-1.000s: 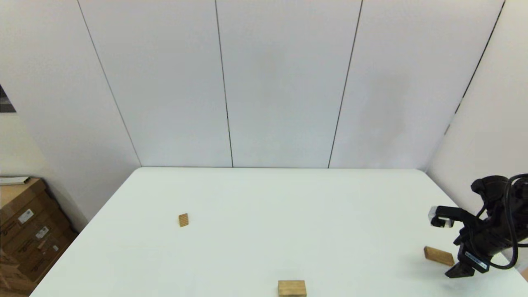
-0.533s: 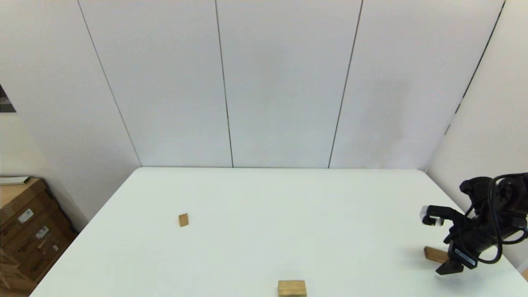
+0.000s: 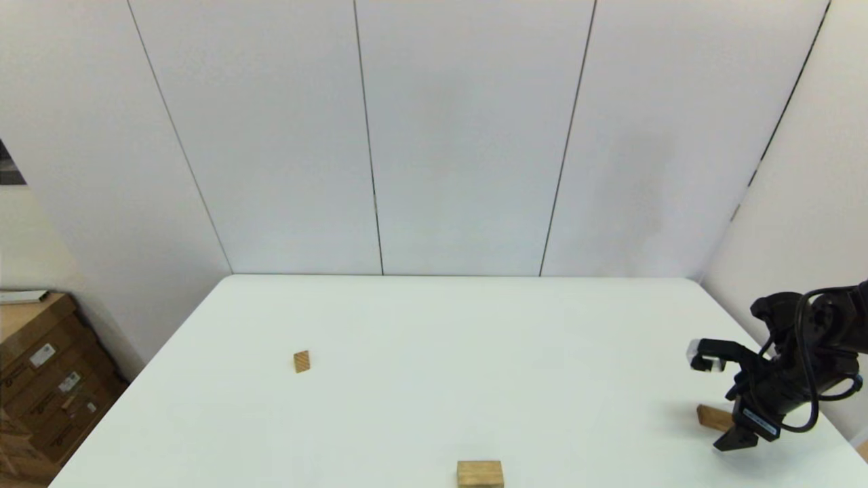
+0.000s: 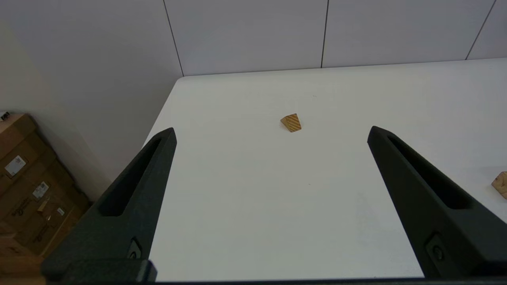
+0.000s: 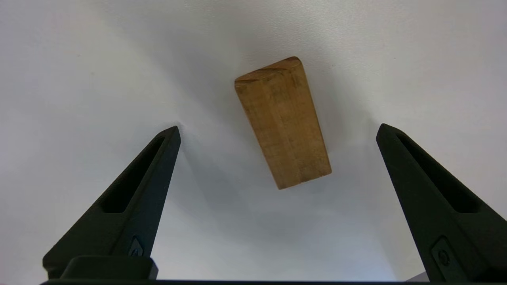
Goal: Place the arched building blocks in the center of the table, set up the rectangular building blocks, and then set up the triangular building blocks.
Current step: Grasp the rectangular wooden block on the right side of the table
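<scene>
The fingers of my right gripper reach down at the slab's long sides, close to the white table. They should close on the slab now.
The rectangular block [image 3: 711, 415], a flat brown slab, lies near the right edge of the white table [image 3: 475, 325]. My right gripper [image 3: 717, 400] hangs just over it, open. In the right wrist view the slab [image 5: 283, 122] lies between the spread fingers [image 5: 150, 174], untouched. The pale arched block [image 3: 480, 473] sits at the near edge, and a corner of it [image 4: 501, 184] shows in the left wrist view. The small striped triangular block [image 3: 302, 361] rests at the left. My left gripper [image 4: 271, 130] is open and empty, well back from the triangular block [image 4: 291, 122].
Cardboard boxes [image 3: 41, 379] stand on the floor beyond the table's left edge. White wall panels close off the back. The table's right edge runs close by the right arm and the slab.
My right gripper has moved left and down over the rectangular block, hiding more of it. The three blocks have not moved.
</scene>
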`<state>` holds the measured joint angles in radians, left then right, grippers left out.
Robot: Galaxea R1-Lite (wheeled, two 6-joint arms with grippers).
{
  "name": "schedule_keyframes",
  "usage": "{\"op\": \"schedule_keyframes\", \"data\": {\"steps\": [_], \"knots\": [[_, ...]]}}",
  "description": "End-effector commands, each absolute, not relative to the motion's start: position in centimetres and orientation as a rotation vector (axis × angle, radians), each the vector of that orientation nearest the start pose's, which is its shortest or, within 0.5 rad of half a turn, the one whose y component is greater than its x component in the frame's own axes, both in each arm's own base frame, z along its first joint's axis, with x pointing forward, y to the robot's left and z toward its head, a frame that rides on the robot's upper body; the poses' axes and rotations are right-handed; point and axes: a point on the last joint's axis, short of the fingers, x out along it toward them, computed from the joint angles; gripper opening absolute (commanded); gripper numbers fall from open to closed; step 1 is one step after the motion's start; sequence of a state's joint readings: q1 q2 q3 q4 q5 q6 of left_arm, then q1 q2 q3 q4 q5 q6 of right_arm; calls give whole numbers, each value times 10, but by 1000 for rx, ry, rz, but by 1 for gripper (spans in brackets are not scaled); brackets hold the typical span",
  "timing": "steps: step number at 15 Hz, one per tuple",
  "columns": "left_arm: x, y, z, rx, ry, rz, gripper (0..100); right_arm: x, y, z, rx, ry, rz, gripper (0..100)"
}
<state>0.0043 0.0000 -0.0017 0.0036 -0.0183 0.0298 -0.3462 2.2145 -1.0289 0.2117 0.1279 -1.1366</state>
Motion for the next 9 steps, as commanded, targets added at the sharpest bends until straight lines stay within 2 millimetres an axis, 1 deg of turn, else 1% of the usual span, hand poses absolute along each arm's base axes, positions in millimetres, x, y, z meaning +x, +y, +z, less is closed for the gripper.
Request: {"op": "schedule_keyframes", "data": {"steps": [1, 7, 8, 9], "knots": [[-23, -1, 76, 29, 3, -14, 100, 315, -111, 4, -628, 1265, 595, 100], [-23, -1, 75, 31, 4, -14, 100, 315, -110, 3, -632, 1271, 593, 100], [-23, -1, 76, 29, 3, -14, 100, 315, -110, 3, -632, 1271, 593, 0], [-23, -1, 76, 29, 3, -14, 100, 315, -110, 3, -631, 1271, 592, 0]]}}
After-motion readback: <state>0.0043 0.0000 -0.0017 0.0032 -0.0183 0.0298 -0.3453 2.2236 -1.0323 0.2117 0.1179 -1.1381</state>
